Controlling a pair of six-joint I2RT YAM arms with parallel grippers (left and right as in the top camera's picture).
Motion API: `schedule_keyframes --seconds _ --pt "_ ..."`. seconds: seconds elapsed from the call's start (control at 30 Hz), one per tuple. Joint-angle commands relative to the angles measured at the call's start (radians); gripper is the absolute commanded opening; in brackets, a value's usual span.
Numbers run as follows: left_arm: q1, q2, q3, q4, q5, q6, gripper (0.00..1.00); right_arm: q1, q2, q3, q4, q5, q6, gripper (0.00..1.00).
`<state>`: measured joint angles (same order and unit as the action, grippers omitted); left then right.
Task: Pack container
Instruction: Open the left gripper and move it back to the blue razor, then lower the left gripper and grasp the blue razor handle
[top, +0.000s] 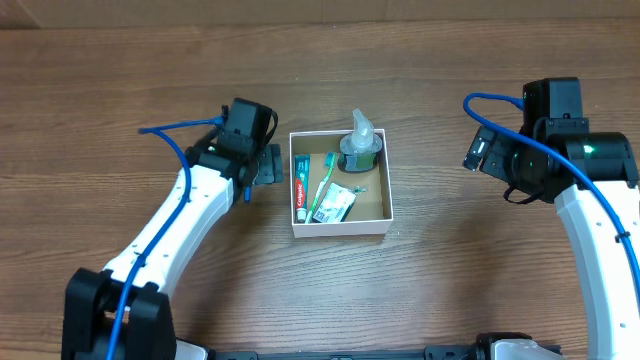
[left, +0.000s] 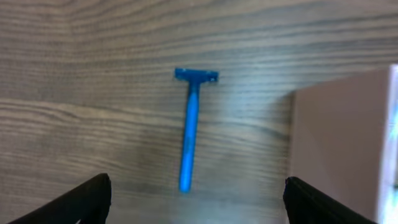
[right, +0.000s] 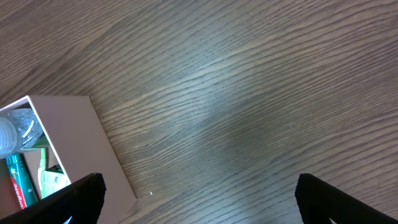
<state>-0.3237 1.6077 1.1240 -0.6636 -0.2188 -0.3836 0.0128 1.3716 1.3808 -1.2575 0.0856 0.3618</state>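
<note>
The slim handle of the blue razor is the part my left gripper should reach and pick it up by. The razor's head then stays free to settle inside the container.
The container is a white-walled box with a brown inside at the table's middle. It holds a toothpaste tube, a green toothbrush, a clear bottle with a dark base and a small packet. My left gripper is just left of the box, open and empty. In the left wrist view a blue razor lies on the wood between and ahead of the open fingers, with the box wall to its right. My right gripper is open and empty, right of the box.
The right wrist view shows bare wood ahead of the open fingers and the container's corner at lower left. Blue cables run along both arms. The razor is hidden under the left gripper in the overhead view.
</note>
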Motion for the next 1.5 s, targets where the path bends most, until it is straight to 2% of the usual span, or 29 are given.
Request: schedule_keyframes --seconds 0.0,0.37,0.5,0.6,0.67,0.77,0.8,0.9,0.93,0.97,1.13,1.47 --pt "0.023 0.027 -0.078 0.101 -0.047 0.025 0.88 -0.003 -0.003 0.021 0.004 0.007 -0.002 1.00" --pt "0.058 0.233 -0.118 0.287 -0.009 0.048 0.85 -0.003 -0.002 0.021 0.004 0.007 -0.002 1.00" --pt "0.058 0.249 -0.118 0.302 0.010 0.073 0.65 -0.003 -0.003 0.021 0.004 0.007 -0.002 1.00" --pt "0.058 0.249 -0.118 0.298 0.010 0.075 0.62 -0.003 -0.003 0.021 0.004 0.007 -0.002 1.00" --pt "0.058 0.249 -0.118 0.297 0.010 0.103 0.49 -0.003 -0.003 0.021 0.004 0.007 -0.002 1.00" --pt "0.058 0.249 -0.118 0.298 0.010 0.109 0.33 -0.003 -0.003 0.021 0.004 0.007 -0.002 1.00" --pt "0.058 0.249 -0.118 0.298 0.010 0.109 0.31 -0.003 -0.003 0.021 0.004 0.007 -0.002 1.00" --pt "0.058 0.249 -0.118 0.298 0.011 0.111 0.32 -0.003 -0.003 0.021 0.004 0.007 -0.002 1.00" --pt "0.058 0.249 -0.118 0.301 0.014 0.112 0.37 -0.003 -0.003 0.021 0.004 0.007 -0.002 1.00" --pt "0.058 0.249 -0.118 0.303 0.019 0.113 0.38 -0.003 -0.003 0.021 0.004 0.007 -0.002 1.00" --pt "0.076 0.249 -0.118 0.323 0.112 0.130 0.39 -0.003 -0.003 0.021 0.004 0.007 -0.002 1.00" --pt "0.116 0.249 -0.118 0.307 0.168 0.130 0.24 -0.003 -0.003 0.021 0.004 0.007 -0.002 1.00"
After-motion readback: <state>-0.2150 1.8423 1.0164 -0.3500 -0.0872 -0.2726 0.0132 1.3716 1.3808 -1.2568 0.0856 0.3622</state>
